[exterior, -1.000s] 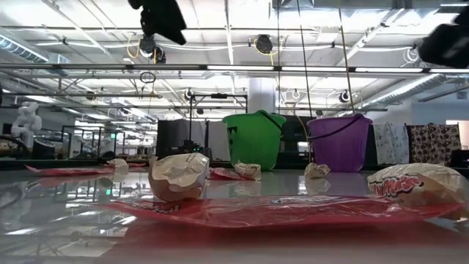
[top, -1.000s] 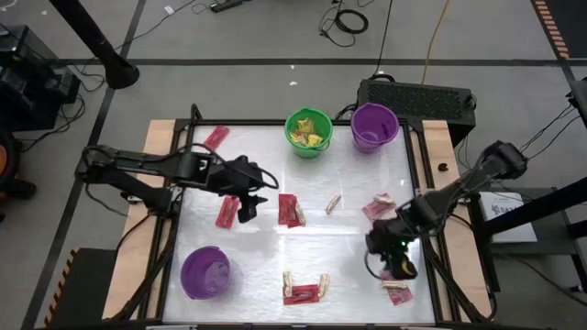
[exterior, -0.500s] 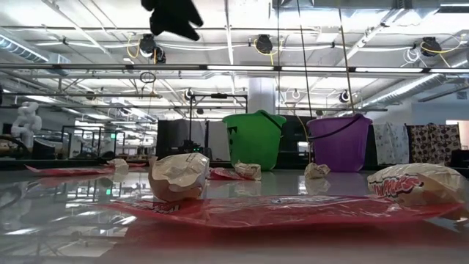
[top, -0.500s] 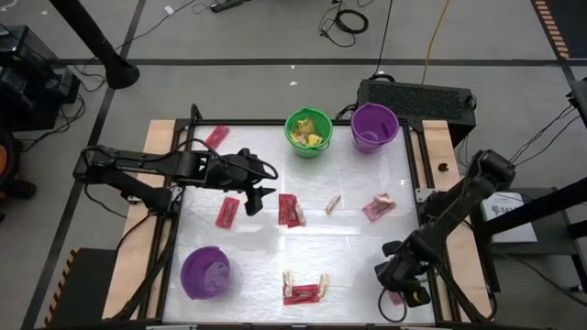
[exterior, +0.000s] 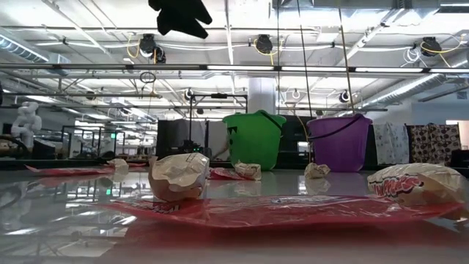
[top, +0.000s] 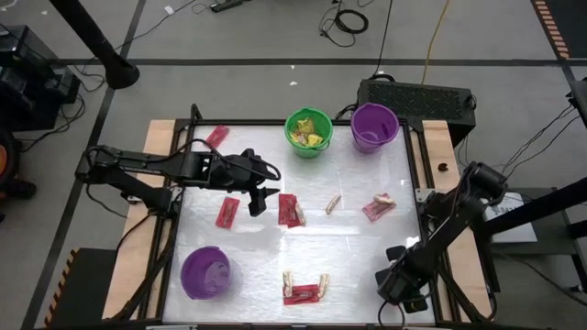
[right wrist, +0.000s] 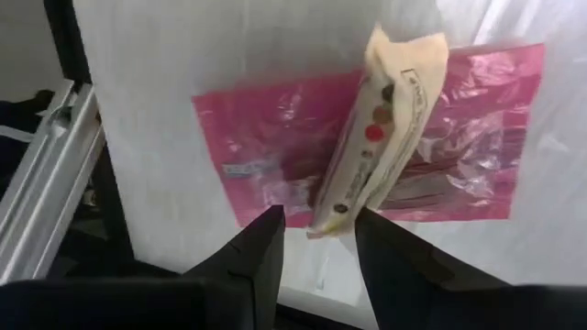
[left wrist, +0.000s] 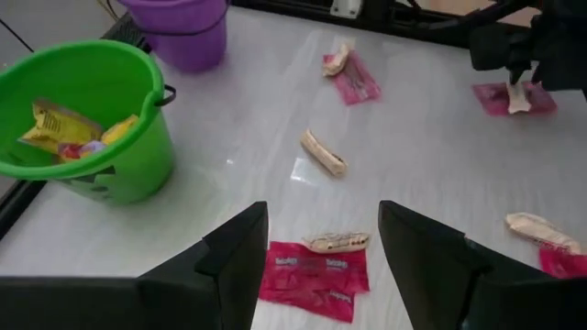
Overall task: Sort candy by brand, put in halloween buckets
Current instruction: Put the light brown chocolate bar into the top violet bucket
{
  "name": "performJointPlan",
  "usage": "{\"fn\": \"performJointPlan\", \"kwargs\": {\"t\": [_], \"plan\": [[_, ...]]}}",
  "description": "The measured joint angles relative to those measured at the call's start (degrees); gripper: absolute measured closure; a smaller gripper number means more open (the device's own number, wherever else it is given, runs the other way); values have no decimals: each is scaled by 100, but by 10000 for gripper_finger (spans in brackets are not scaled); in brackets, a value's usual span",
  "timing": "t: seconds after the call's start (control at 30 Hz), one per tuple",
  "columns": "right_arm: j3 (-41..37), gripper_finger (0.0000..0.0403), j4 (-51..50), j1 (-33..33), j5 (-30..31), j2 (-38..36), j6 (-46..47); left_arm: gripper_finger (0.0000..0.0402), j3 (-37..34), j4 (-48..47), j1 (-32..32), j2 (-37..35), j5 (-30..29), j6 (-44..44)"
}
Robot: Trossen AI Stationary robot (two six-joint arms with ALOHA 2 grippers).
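Note:
My right gripper picks up the tan piece on the pink packet by the end opposite its boxed label next. Then it sorts it into the purple bucket.
My left gripper is open and empty above the table's middle, over a red packet with a tan piece on it. It also shows at the top of the low view. My right gripper is open at the table's near right corner. It points down over a tan piece that lies on a flat pink packet. Its fingers stand on either side of the tan piece's end. The green bucket holds yellow packets. Purple buckets stand at the far right and near left. My right gripper comes from above with one finger close beside the tan piece's end. I cannot tell whether it touches the piece. The piece lies flat on the pink packet, which lies on the table.
Loose candy lies on the white table: a red packet, a tan piece, a pink packet with a tan piece, a red packet with tan pieces near the front, and a red packet at the far left.
My right gripper has gone toward the table's near edge, from beside the pink packet at the right to over the packet at the near right corner. My left gripper has shifted a little toward the table's right edge, staying open.

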Motion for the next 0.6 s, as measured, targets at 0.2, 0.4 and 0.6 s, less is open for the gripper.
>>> {"fn": "performJointPlan", "kwargs": {"t": [0.2, 0.4, 0.6], "plan": [[0, 302, 0, 12, 3, 62, -7, 187, 2, 11, 0, 1, 1, -2], [0, 390, -21, 8, -67, 51, -84, 187, 2, 11, 0, 1, 6, -4], [127, 400, -397, -43, -32, -96, -154, 187, 1, 11, 0, 1, 10, -37]]}}
